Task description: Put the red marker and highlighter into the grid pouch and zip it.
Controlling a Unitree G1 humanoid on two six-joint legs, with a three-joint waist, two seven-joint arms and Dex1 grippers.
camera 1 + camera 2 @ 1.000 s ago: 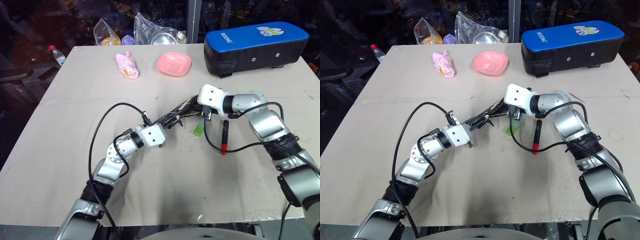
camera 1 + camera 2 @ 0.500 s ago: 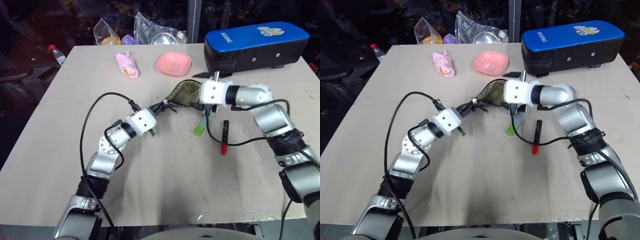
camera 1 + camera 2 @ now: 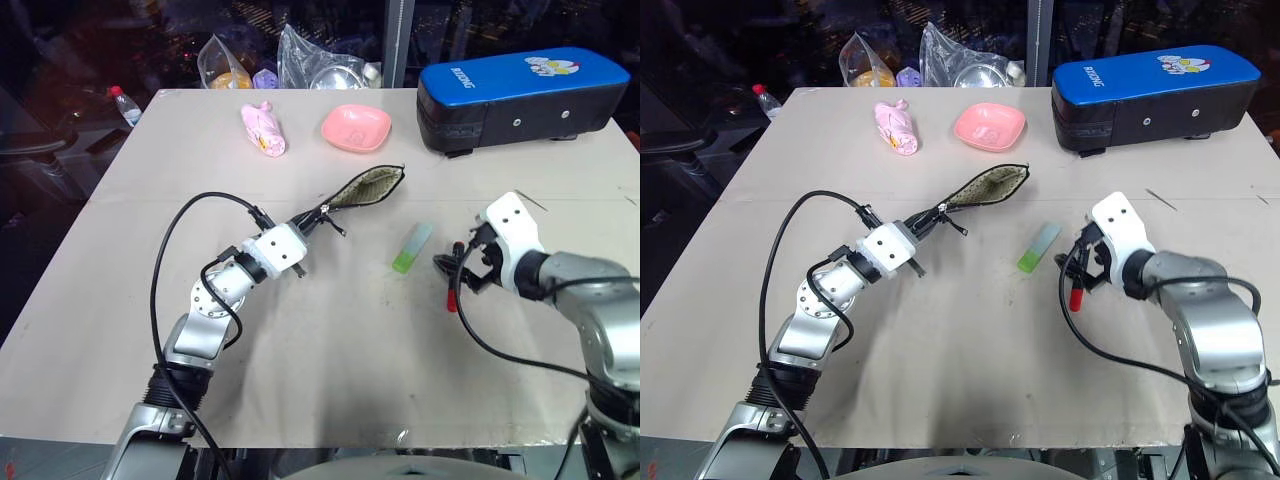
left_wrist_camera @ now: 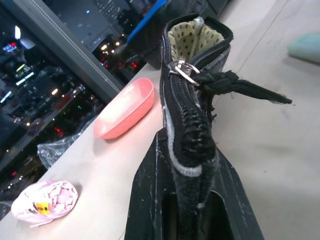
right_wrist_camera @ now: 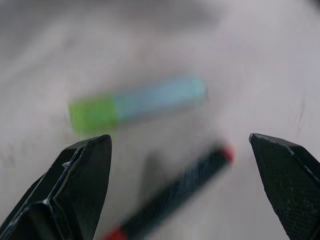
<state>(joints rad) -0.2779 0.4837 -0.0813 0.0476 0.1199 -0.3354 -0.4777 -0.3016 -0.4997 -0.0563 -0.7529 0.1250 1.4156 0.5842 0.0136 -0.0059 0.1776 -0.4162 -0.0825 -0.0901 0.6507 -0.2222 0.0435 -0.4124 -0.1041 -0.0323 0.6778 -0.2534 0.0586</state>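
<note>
My right gripper's fingers are above the red marker (image 3: 452,290) (image 5: 175,192), so my right gripper should go lower before it closes on the red marker.
The grid pouch (image 3: 362,189) is held up above the table with its mouth gaping and the beige lining (image 4: 193,39) showing. My left gripper (image 3: 312,220) is shut on the pouch's closed end, and the zipper pull (image 4: 183,68) sits just beyond its fingers. The light-green highlighter (image 3: 412,248) lies on the table to the right of the pouch. Further right lies the red marker (image 3: 1077,293), partly under my right gripper (image 3: 1085,263). That gripper hovers open above the marker (image 5: 175,192) and the highlighter (image 5: 137,102), holding nothing.
A blue-and-black case (image 3: 515,90) stands at the back right. A pink dish (image 3: 355,127) and a pink packet (image 3: 265,130) lie behind the pouch. Plastic bags (image 3: 320,65) and a small bottle (image 3: 125,105) sit at the table's far edge.
My right gripper has let go of the pouch's mouth, opened wide and pulled back to the right, over the marker. The pouch's mouth now stands open. My left gripper keeps its hold.
</note>
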